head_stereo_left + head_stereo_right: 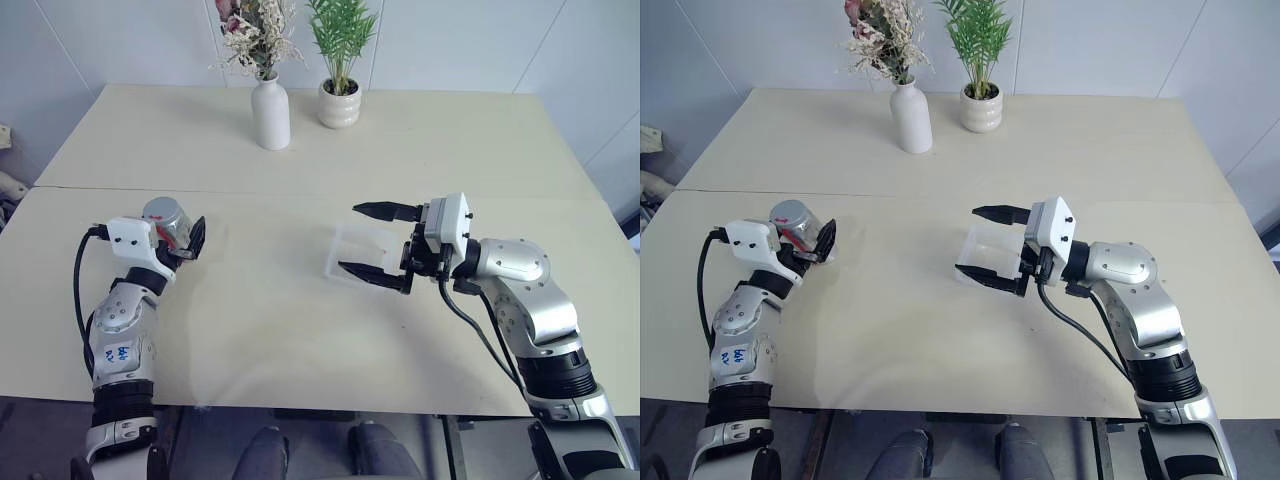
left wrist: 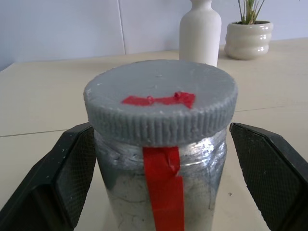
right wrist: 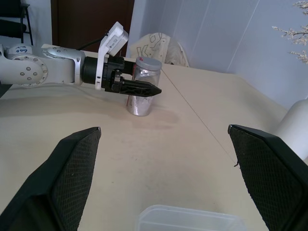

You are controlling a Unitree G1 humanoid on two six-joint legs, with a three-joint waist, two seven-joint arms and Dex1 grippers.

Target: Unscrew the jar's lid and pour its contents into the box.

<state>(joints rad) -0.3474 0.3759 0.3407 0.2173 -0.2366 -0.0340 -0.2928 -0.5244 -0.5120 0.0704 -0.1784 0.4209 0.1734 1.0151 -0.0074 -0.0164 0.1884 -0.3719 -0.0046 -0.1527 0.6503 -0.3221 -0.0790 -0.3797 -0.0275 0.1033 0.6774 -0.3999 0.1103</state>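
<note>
The jar is ready for my left gripper to close on it now, as my fingers stand beside the jar's side under the grey lid (image 2: 159, 86) in the left wrist view.
The jar (image 2: 202, 163), silvery with a red strip down its side, stands upright on the left part of the table (image 1: 260, 300). Its grey lid (image 2: 159, 86) is screwed on and carries a red mark. The contents cannot be made out through the jar's wall. My left gripper (image 1: 178, 235) is open, a finger on each side of the jar with a gap at both. The box (image 1: 352, 240), shallow and clear, lies right of the table's middle. My right gripper (image 1: 348, 238) hovers open just above it, pointing left, with nothing between its fingers.
A white vase (image 1: 270, 112) with dried flowers and a white plant pot (image 1: 340, 103) stand at the back of the table. A seam (image 1: 300, 192) crosses the tabletop. Bare tabletop separates the jar from the box.
</note>
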